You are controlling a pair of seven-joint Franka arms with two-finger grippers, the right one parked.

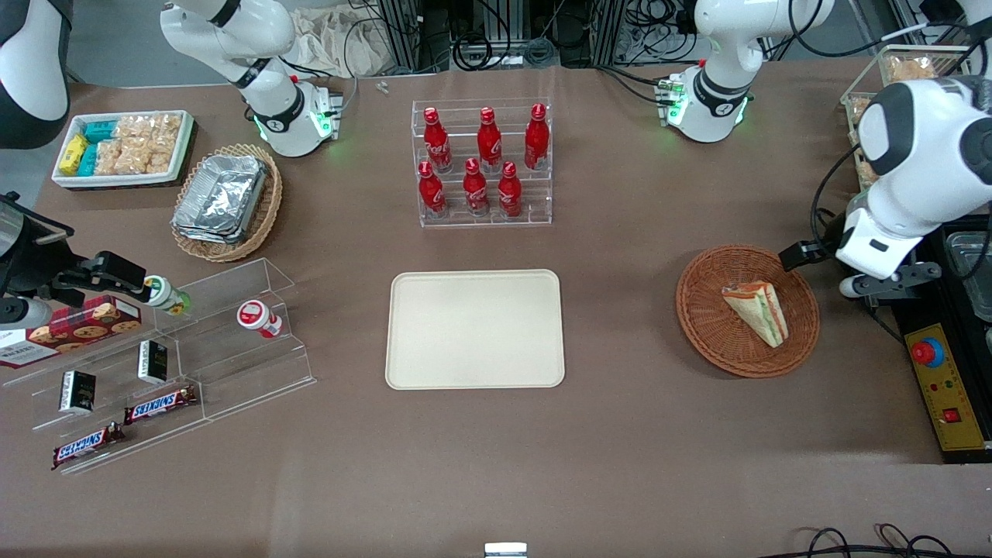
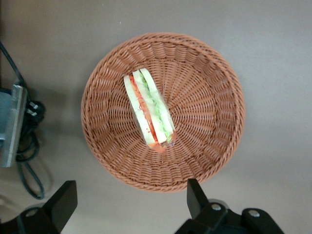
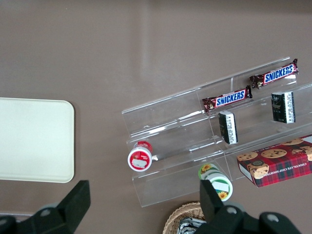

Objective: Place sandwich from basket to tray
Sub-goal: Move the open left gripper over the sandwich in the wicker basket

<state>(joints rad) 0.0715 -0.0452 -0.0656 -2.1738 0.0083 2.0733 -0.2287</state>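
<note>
I should pick up the sandwich by its wrapped end (image 1: 734, 292) (image 2: 164, 145) with my left gripper next. Clear film gathers past the soft bread at one end.
The sandwich (image 1: 756, 311) is a wrapped triangular wedge of white bread with red, orange and green filling; it lies in the round reddish-brown wicker basket (image 1: 707, 325). The left wrist view looks down on the sandwich (image 2: 148, 109) in the basket (image 2: 209, 97). The cream-beige tray (image 1: 474, 328) lies empty at the table's middle, well apart from the basket. My left gripper (image 1: 849, 271) hovers above the table beside the basket's rim, toward the working arm's end. It is open and empty (image 2: 129, 200), with its fingers (image 2: 195, 195) wide apart.
A clear rack of red cola bottles (image 1: 480, 163) stands farther from the front camera than the tray. A control box with a red button (image 1: 942, 384) sits at the working arm's table edge. Snack shelves (image 1: 163, 364), a tan foil basket (image 1: 226, 201) and a white bin (image 1: 124, 147) lie toward the parked arm's end.
</note>
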